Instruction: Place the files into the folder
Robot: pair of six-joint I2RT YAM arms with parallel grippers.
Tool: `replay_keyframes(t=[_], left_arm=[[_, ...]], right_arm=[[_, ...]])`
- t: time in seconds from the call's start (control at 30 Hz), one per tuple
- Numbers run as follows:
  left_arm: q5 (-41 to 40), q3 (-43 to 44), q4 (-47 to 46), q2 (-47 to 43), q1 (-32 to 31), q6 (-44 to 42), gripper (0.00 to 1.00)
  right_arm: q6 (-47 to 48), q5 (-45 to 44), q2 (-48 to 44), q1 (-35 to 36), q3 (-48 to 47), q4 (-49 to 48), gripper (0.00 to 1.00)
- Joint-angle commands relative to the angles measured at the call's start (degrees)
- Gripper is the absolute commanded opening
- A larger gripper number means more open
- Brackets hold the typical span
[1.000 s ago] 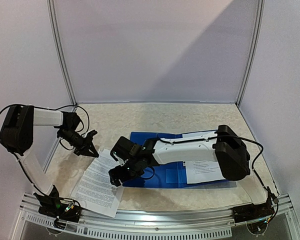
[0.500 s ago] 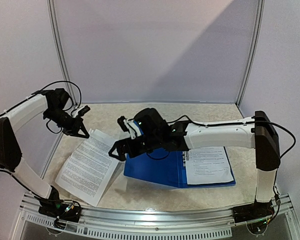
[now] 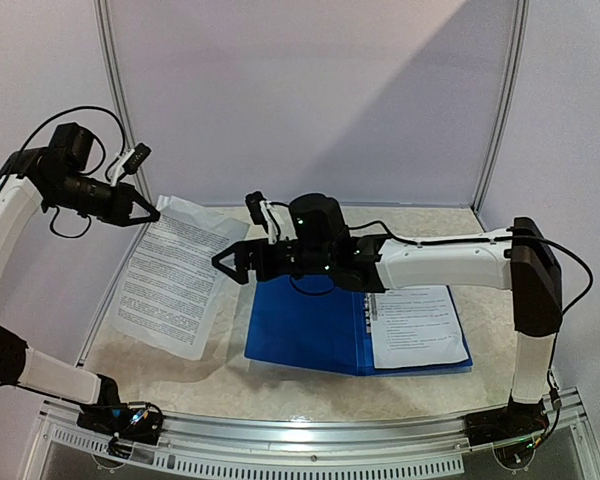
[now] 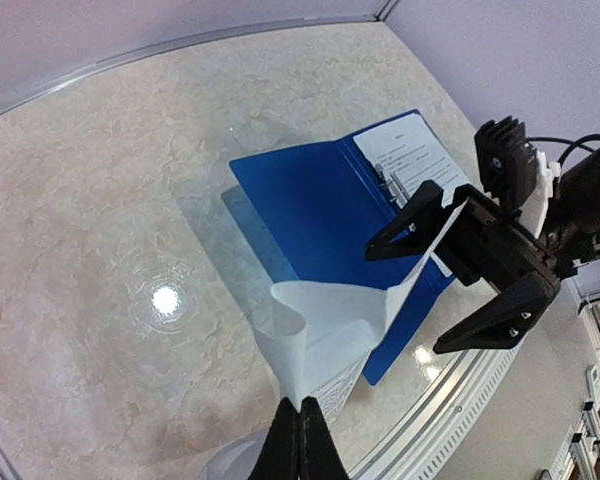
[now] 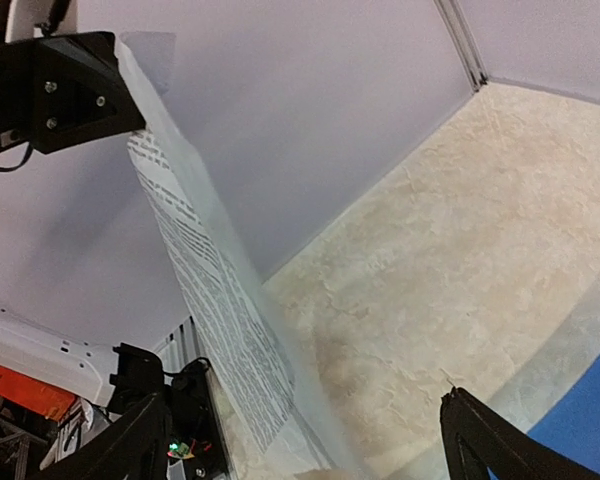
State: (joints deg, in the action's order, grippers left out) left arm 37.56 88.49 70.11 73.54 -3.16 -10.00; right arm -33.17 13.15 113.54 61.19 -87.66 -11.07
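Note:
The printed sheet needs to be spread for the folder (image 3: 300, 330), so my right gripper should grab the sheet by its free side edge (image 3: 219, 297), opposite my left gripper's corner.
My left gripper (image 3: 148, 212) is raised at the left and shut on the top corner of one of the files, a white printed sheet (image 3: 175, 285) that hangs down to the table. The left wrist view shows its jaws (image 4: 302, 425) pinched on the curled sheet (image 4: 330, 335). My right gripper (image 3: 232, 235) stands open at the sheet's right edge; in the right wrist view the sheet (image 5: 210, 290) runs between its spread fingers. The dark-blue folder (image 3: 300, 330) lies open on the table, and the other sheet (image 3: 412, 325) rests on its right half.
The beige marbled table (image 3: 280, 225) is walled by white panels at the back and sides. A metal rail (image 3: 310, 440) runs along the near edge by the arm bases. The right arm stretches high over the folder's upper part.
The left gripper has lifted the sheet up and back to the left, off the table. The right arm rose from the folder's left edge, its open gripper now at the hanging sheet.

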Motion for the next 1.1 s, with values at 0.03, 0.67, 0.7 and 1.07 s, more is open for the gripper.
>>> replay_keyframes(t=[0.03,0.67,0.7,1.07], left_arm=[[4.0,0.5,-2.7,-1.4,-0.1,5.5,0.0],[5.7,5.3,7.6,-5.8,3.2,-17.5,0.81],[6.8,5.5,8.4,-5.9,3.2,-18.7,0.82],[29.7,12.2,9.4,-4.1,-4.3,-25.6,1.0]], right_arm=[[-1.5,2.7,1.5,1.2,-0.5,-9.9,0.85],[33.5,0.3,-17.8,1.5,-0.7,20.1,0.0],[35.7,0.2,-19.4,1.5,-0.8,22.3,0.0],[44.0,-0.3,-25.5,1.5,-5.9,35.5,0.0]])
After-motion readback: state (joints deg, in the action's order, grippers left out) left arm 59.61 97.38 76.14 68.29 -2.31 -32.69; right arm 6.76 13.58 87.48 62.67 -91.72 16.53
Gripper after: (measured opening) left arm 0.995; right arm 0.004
